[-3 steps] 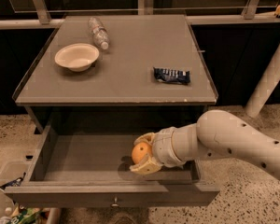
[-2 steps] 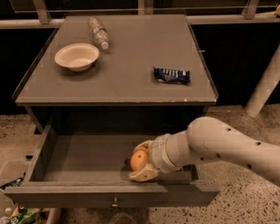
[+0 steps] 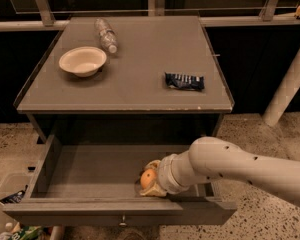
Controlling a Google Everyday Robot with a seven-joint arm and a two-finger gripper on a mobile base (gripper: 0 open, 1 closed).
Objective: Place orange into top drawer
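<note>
My gripper should open now, because the orange's bottom (image 3: 147,181) is down at the bottom of the drawer, inside the front panel (image 3: 123,219).
The top drawer (image 3: 85,170) is pulled open below the cabinet top, with a small knob on its front panel (image 3: 123,219). My gripper (image 3: 149,180) reaches into the drawer from the right, low near the front right of the drawer floor. It is shut on the orange (image 3: 148,179), a small round fruit held between the pale fingers (image 3: 152,165). The orange sits at or just above the drawer bottom; I cannot tell whether it touches. My white arm (image 3: 230,164) crosses over the drawer's right side.
On the cabinet top (image 3: 135,79) are a white bowl (image 3: 82,60) at the left, a clear plastic bottle (image 3: 106,34) lying behind it, and a dark blue snack packet (image 3: 184,81) at the right. A white post (image 3: 290,84) stands at the right. Some clutter lies on the floor at the lower left (image 3: 15,229).
My gripper with the orange has moved lower and a little left, deeper into the drawer toward its front. The items on the top have not moved.
</note>
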